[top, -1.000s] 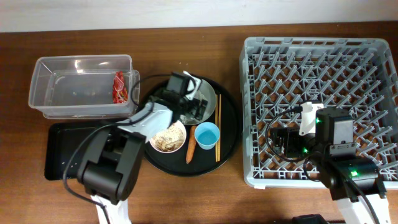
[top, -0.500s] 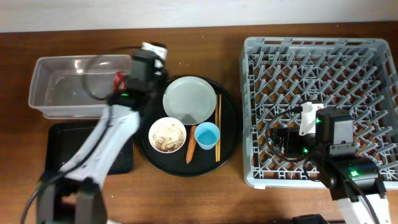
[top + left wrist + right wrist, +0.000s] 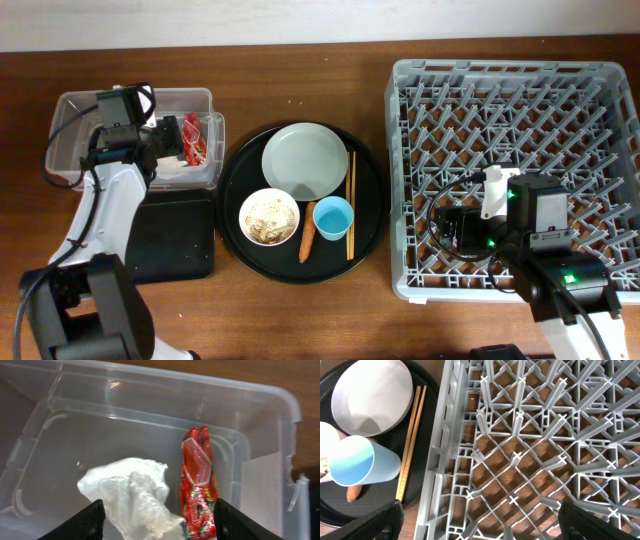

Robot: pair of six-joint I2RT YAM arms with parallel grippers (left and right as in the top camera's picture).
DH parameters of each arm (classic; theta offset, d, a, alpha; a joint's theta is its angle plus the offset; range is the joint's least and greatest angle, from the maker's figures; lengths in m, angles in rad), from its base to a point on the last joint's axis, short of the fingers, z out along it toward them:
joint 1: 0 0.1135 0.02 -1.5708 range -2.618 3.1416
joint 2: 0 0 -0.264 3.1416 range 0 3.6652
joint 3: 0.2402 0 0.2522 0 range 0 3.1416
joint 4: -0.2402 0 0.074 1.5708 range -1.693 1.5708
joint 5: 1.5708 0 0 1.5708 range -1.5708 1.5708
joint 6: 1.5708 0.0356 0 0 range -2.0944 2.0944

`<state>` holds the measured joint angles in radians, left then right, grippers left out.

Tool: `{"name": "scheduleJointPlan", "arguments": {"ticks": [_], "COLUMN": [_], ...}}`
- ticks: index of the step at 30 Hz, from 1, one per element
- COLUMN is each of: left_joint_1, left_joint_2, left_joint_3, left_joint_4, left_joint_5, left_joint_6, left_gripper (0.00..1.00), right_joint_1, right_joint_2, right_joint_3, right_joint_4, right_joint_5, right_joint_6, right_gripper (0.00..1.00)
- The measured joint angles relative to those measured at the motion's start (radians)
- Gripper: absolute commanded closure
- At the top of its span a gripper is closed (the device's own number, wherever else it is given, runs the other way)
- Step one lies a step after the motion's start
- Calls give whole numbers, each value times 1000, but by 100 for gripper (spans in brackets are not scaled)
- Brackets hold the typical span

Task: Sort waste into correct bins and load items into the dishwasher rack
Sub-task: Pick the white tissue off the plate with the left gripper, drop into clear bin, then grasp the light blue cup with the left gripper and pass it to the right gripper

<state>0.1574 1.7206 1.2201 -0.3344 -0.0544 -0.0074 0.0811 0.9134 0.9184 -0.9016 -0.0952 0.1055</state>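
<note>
I should grab the light-blue cup by its open rim point(image 3: 328, 218) next with my left gripper. Its base stays free for my right gripper to rack it.
My left gripper point(image 3: 165, 140) hangs open over the clear tub point(image 3: 70, 110). In the left wrist view its jaws point(image 3: 162, 525) are spread wide above the crumpled white napkin point(image 3: 130, 495) and the red wrapper point(image 3: 200, 482), both lying on the floor of the tub point(image 3: 150, 410). On the round black tray point(image 3: 370, 235) sit the grey-green plate point(image 3: 305, 160), the bowl point(image 3: 269, 217) with rice scraps, the light-blue cup point(image 3: 333, 217), the carrot piece point(image 3: 307, 241) and the chopsticks point(image 3: 350, 205). My right gripper point(image 3: 452, 226) is open and empty over the front left of the dishwasher rack point(image 3: 515, 100).
The shallow black rectangular tray point(image 3: 180, 240) lies in front of the tub, partly under my left arm. The right wrist view shows the rack's pegs point(image 3: 545, 435), the chopsticks point(image 3: 411, 440), the cup point(image 3: 360, 462) and the plate point(image 3: 372, 395).
My left arm swung from the plate on the round tray over to the clear tub with the napkin. The napkin now lies in the tub and the jaws are open. The right arm has not moved.
</note>
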Motion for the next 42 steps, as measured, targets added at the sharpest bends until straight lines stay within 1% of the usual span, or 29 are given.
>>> {"name": "scheduleJointPlan", "arguments": {"ticks": [2, 3, 5, 6, 7, 9, 11, 13, 14, 15, 16, 17, 18, 19, 20, 24, 26, 28, 30, 31, 32, 33, 34, 35, 36, 37, 38, 40, 42], "left_joint_1": [-17, -54, -161, -203, -280, -421, -493, -589, -610, -634, -655, -668, -679, -683, -684, -684, -673, -634, -524, -475, -414, -364, -310, -288, -282, -282, -283, -284, -296], "left_joint_2": [-44, -96, -156, -158, -157, -156, -153, -109, -90, -55, -19, 9, 37, 55, 67, 70, 70, 64, 34, 22, 16, 16, 16, 15, 15, 15, 15, 14, 14], "left_joint_3": [0, 3, 16, 22, 20, 19, 20, 20, 20, 20, 20, 20, 20, 19, 19, 20, 31, 58, 95, 101, 102, 102, 102, 102, 102, 102, 102, 102, 102], "left_joint_4": [-20, -51, -161, -218, -314, -442, -497, -500, -501, -500, -496, -495, -495, -494, -486, -454, -465, -468, -455, -439, -425, -421, -415, -406, -401, -395, -394, -388, -383], "left_joint_5": [59, 110, 204, 222, 252, 280, 285, 286, 285, 283, 283, 282, 283, 282, 282, 275, 275, 296, 399, 499, 646, 759, 922, 1028, 1098, 1188, 1241, 1282, 1330], "left_joint_6": [0, 0, 1, 5, 16, 27, 31, 34, 34, 34, 34, 34, 38, 38, 40, 45, 45, 45, 45, 45, 44, 44, 44, 44, 44, 44, 44, 44, 43], "left_gripper": [31, 31, 30, 30, 30, 30, 30, 30, 30, 32, 36, 53, 73, 88, 100, 100, 100, 100, 100, 100, 100, 100, 100, 100, 100, 100, 100, 100, 100], "right_joint_1": [0, 0, 0, 0, 0, 0, 0, 0, 0, 0, 0, 0, 0, 0, 0, 0, 0, 0, 0, 0, 0, 0, 0, -3, -4, -3, -4, -4, -4], "right_joint_2": [0, 0, 0, 0, 0, 0, 0, 0, 0, 0, 0, 0, 0, 0, 0, 0, 0, 0, 2, 12, 36, 64, 91, 114, 161, 195, 224, 270, 304], "right_joint_3": [0, 0, 0, 0, 0, 0, 0, 0, 0, 0, 0, 0, 0, 0, 0, 0, 0, 0, 0, 0, 0, 0, 0, -1, 3, 4, 4, 4, 3], "right_joint_4": [0, 0, -2, -3, -3, -3, -4, -3, -3, -3, -3, -3, -3, -3, -3, -3, -4, -4, 15, 39, 66, 96, 128, 178, 241, 270, 306, 387, 446], "right_joint_5": [0, 0, 0, 0, 0, 0, 0, 0, 0, 0, 0, 0, 0, 0, 0, 13, 71, 196, 283, 298, 274, 218, 128, -14, -211, -332, -454, -668, -796], "right_joint_6": [0, 0, 0, -1, -1, -1, 0, 0, 0, -1, 0, 0, -1, 0, 0, 0, 0, 61, 120, 141, 151, 143, 114, 63, -5, -42, -80, -134, -158], "right_gripper": [2, 2, 2, 2, 2, 2, 2, 2, 2, 2, 2, 2, 2, 2, 2, 2, 2, 2, 2, 2, 2, 2, 2, 2, 2, 2, 2, 2, 2]}}
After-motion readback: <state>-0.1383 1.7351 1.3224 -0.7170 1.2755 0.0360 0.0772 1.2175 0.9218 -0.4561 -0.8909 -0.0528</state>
